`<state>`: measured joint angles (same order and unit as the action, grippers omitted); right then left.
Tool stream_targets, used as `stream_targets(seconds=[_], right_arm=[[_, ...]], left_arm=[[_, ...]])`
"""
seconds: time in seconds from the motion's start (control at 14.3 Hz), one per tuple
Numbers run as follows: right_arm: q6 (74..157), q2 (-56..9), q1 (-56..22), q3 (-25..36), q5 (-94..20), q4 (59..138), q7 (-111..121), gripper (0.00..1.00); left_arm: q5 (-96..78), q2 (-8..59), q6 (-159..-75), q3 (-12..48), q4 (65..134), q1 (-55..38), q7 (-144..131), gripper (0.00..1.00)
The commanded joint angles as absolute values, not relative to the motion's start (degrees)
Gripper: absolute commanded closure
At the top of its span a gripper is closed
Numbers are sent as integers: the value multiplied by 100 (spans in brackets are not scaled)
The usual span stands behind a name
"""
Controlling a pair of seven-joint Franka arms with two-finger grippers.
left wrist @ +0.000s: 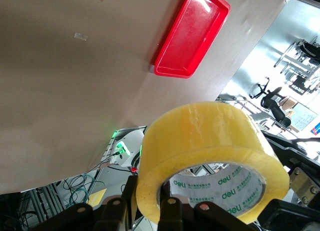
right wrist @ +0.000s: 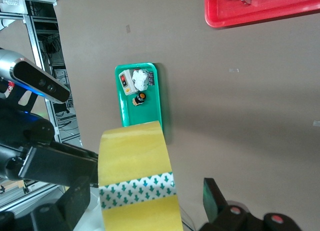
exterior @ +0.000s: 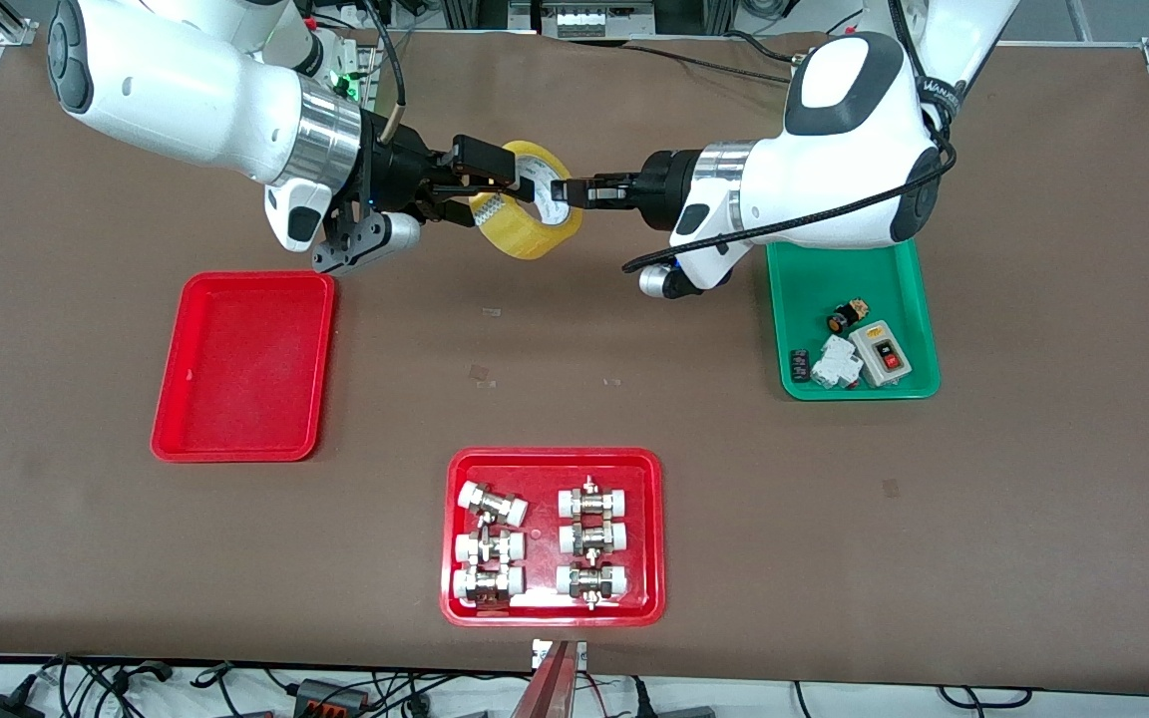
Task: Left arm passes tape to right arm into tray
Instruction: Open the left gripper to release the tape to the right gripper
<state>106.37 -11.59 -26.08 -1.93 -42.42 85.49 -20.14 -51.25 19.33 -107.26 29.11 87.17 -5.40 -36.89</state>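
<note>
I need to grab the yellow tape roll (exterior: 489,208) by its two flat sides with my right gripper next, so that I can lay the tape in the plain red tray (exterior: 245,364).
The yellow tape (exterior: 527,231) hangs in the air over the bare table between the two arms, above the table's middle. My left gripper (exterior: 567,191) is shut on the roll's wall, one finger inside the white core and one outside. In the left wrist view the tape (left wrist: 210,141) fills the foreground, pinched at the left gripper (left wrist: 150,207). My right gripper (exterior: 480,187) is open and straddles the roll's other edge. In the right wrist view the tape (right wrist: 135,166) sits between the right gripper (right wrist: 145,203) fingers, with gaps on both sides. The plain red tray (exterior: 245,364) lies empty toward the right arm's end.
A red tray with metal pipe fittings (exterior: 555,534) lies near the front camera, mid-table. A green tray (exterior: 909,299) with small electrical parts sits under the left arm's elbow. The right wrist view also shows the green tray (right wrist: 122,111).
</note>
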Motion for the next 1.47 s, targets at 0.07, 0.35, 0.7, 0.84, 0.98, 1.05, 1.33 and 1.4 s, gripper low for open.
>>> stream_targets(seconds=[0.07, 0.35, 0.7, 0.84, 0.98, 1.05, 1.33, 1.4], right_arm=[[10512, -1169, -2575, -193, -4342, 8438, -1969, 28], [10503, -1160, -2566, -193, -4342, 8438, -1978, 56], [10512, -1169, -2575, -202, -4342, 8438, -1969, 57], [10512, -1169, -2575, -202, -4342, 8438, -1969, 57], [10520, -1178, -2575, -202, -4342, 8446, -1969, 57], [10512, -1178, -2575, -202, -4324, 8446, -1969, 57], [10512, -1370, -2340, -193, -4307, 8455, -1636, 57], [10512, -1467, -2225, -193, -4307, 8455, -1469, 57]], left_arm=[[-5203, 1969, -10600, 2927, 8561, -510, -3665, 100], [-5203, 1969, -10600, 2918, 8561, -510, -3665, 100], [-5203, 1969, -10591, 2909, 8561, -510, -3735, 82], [-5194, 1951, -10407, 2883, 8561, -501, -3718, 0], [-5186, 1951, -10345, 2909, 8561, -344, -3718, 0], [-5177, 1942, -10319, 2909, 8561, -282, -3735, 0], [-4924, 1942, -9293, 2874, 8316, 306, -3718, 0], [-4548, 1934, -8977, 2883, 8167, 482, -3709, 0]])
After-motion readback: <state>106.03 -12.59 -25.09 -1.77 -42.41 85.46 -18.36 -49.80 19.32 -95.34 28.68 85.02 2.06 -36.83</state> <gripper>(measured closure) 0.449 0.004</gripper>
